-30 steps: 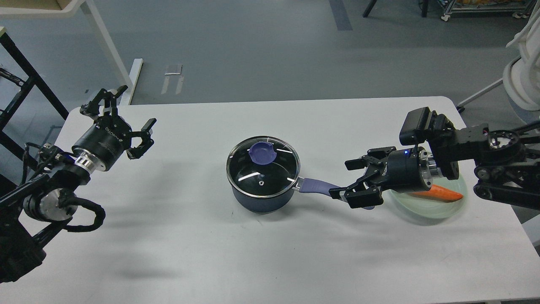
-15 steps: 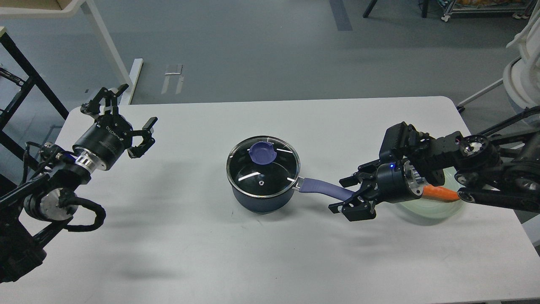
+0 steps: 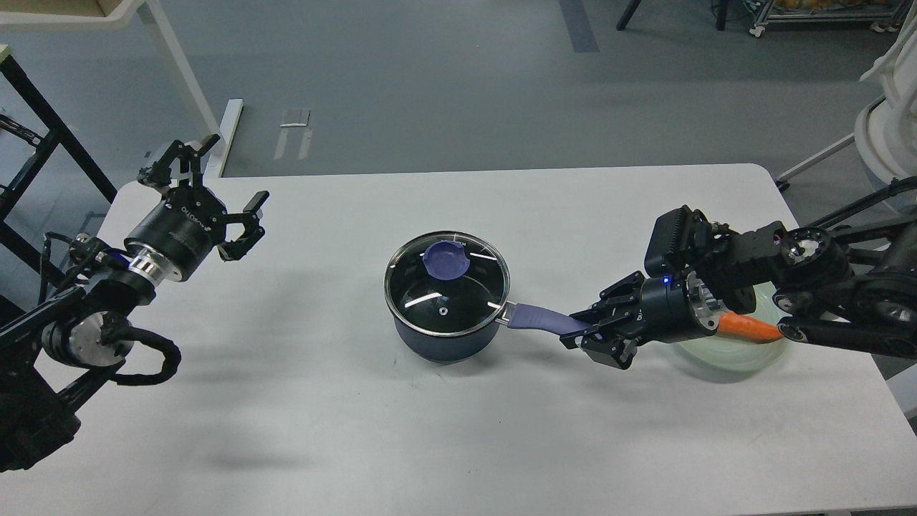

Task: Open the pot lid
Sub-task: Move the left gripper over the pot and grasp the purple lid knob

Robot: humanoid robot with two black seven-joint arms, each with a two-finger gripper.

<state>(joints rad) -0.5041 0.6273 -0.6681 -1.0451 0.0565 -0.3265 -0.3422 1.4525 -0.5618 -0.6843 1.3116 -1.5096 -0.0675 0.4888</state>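
The glass disc (image 3: 440, 301) is wider than my open fingers. My left gripper should next hold the lid by its narrow purple knob (image 3: 446, 259).
A dark blue pot (image 3: 440, 342) stands at the middle of the white table (image 3: 458, 430). Its glass lid (image 3: 444, 295) sits on it, with a purple knob (image 3: 445, 259) near the lid's far edge. The pot's purple handle (image 3: 539, 318) points right. My right gripper (image 3: 589, 331) has its fingers closed around the end of that handle. My left gripper (image 3: 235, 170) is open and empty, held above the table's far left corner, well away from the pot.
A pale green plate (image 3: 738, 356) with an orange carrot (image 3: 751, 327) lies at the right, partly under my right arm. A black frame (image 3: 29, 154) stands off the table's left side.
My right gripper dropped from above the handle's end and closed its fingers on it. My left gripper shifted slightly up and stayed open. The pot and lid have not moved.
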